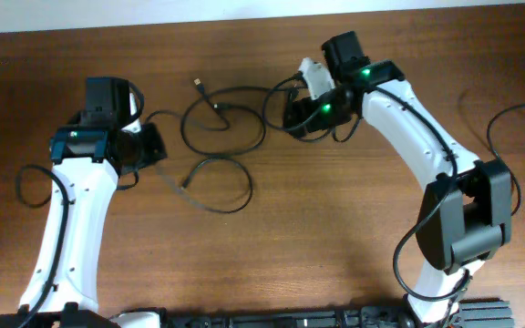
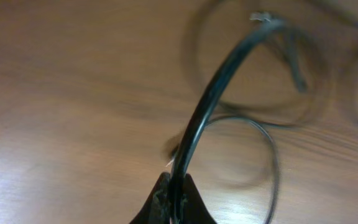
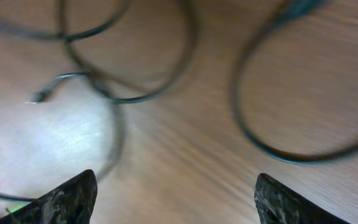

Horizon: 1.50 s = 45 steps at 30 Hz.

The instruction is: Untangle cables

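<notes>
My right gripper will next take the black cable (image 3: 146,98) that my left gripper is holding, to draw it away and untangle it.
Several thin black cables (image 1: 219,123) lie in overlapping loops on the wooden table between the two arms, one plug end (image 1: 199,84) pointing toward the far edge. My left gripper (image 1: 158,148) is at the left end of the tangle. In the left wrist view it (image 2: 174,198) is shut on one black cable (image 2: 210,99), which arches up to a silvery tip (image 2: 263,17). My right gripper (image 1: 292,114) hovers over the tangle's right side. Its fingers (image 3: 73,196) stand wide open with nothing between them, above loops of cable (image 3: 135,96) and a small plug (image 3: 39,96).
Thicker black arm wires (image 1: 27,187) loop on the table by the left arm and beside the right arm (image 1: 509,118). The table's far edge (image 1: 244,20) meets a white wall. Both arm bases stand at the near edge.
</notes>
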### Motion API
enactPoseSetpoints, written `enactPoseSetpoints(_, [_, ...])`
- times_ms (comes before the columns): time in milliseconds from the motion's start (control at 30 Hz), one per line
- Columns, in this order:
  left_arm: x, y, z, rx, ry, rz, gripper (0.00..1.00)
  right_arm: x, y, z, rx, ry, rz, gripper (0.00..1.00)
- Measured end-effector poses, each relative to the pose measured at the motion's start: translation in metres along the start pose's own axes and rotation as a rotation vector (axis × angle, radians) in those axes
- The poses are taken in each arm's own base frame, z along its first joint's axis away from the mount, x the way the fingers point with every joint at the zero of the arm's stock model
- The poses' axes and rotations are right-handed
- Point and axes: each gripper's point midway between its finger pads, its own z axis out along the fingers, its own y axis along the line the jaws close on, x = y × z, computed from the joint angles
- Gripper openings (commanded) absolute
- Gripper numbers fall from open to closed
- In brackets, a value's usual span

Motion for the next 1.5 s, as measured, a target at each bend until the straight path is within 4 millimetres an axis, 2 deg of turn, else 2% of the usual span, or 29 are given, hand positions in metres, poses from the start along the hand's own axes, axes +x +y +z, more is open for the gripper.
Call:
enactPoseSetpoints(67, [-0.009, -0.032, -0.003, 0.176, -0.029, 0.071, 0.0, 0.003, 0.025, 0.006, -0.059, 0.014, -0.074, 0.81])
enactPoseSetpoints(167, [-0.016, -0.052, -0.008, 0.289, -0.06, 0.117, 0.0, 0.008, 0.047, 0.012, -0.108, 0.031, -0.15, 0.82])
enactPoseSetpoints(400, [-0.033, -0.065, -0.013, 0.349, -0.134, 0.133, 0.0, 0.014, 0.085, 0.005, -0.326, 0.027, -0.257, 0.83])
enactPoseSetpoints(567, [-0.034, -0.069, -0.015, 0.376, -0.129, 0.103, 0.0, 0.013, 0.118, -0.011, -0.542, -0.022, -0.325, 0.84])
enactPoseSetpoints(700, [-0.027, -0.086, -0.018, 0.441, -0.1, 0.1, 0.0, 0.012, 0.126, -0.016, -0.595, -0.038, -0.342, 0.84])
enactPoseSetpoints(800, [-0.017, -0.11, -0.021, 0.489, -0.082, 0.132, 0.0, 0.013, 0.13, -0.017, -0.61, -0.039, -0.347, 0.83])
enactPoseSetpoints(867, [-0.014, -0.126, -0.024, 0.519, -0.083, 0.151, 0.0, 0.013, 0.132, -0.017, -0.619, -0.038, -0.349, 0.74])
enactPoseSetpoints(933, [-0.01, -0.143, -0.026, 0.553, -0.081, 0.168, 0.0, 0.014, 0.133, -0.017, -0.621, -0.037, -0.351, 0.61])
enactPoseSetpoints(1000, [-0.008, -0.152, -0.026, 0.572, -0.08, 0.169, 0.0, 0.014, 0.134, -0.017, -0.621, -0.037, -0.354, 0.49])
enactPoseSetpoints(1033, [-0.008, -0.157, -0.026, 0.58, -0.077, 0.164, 0.0, 0.014, 0.133, -0.017, -0.621, -0.036, -0.353, 0.4])
enactPoseSetpoints(1200, [-0.007, -0.161, -0.025, 0.59, -0.057, 0.112, 0.0, 0.015, 0.134, -0.017, -0.624, -0.031, -0.348, 0.07])
enactPoseSetpoints(1267, [-0.007, -0.161, -0.024, 0.589, -0.055, 0.101, 0.0, 0.015, 0.135, -0.017, -0.627, -0.031, -0.349, 0.04])
enactPoseSetpoints(1300, [-0.007, -0.161, -0.024, 0.589, -0.054, 0.098, 0.08, 0.015, 0.135, -0.017, -0.63, -0.032, -0.351, 0.04])
enactPoseSetpoints(1333, [-0.007, -0.161, -0.024, 0.589, -0.052, 0.094, 0.23, 0.016, 0.136, -0.018, -0.633, -0.033, -0.354, 0.04])
enactPoseSetpoints(1433, [-0.007, -0.161, -0.023, 0.589, -0.046, 0.081, 0.5, 0.016, 0.134, -0.016, -0.622, -0.031, -0.354, 0.04])
enactPoseSetpoints(1500, [-0.004, -0.157, -0.02, 0.563, -0.038, 0.079, 0.59, 0.015, 0.125, -0.01, -0.558, -0.02, -0.349, 0.04])
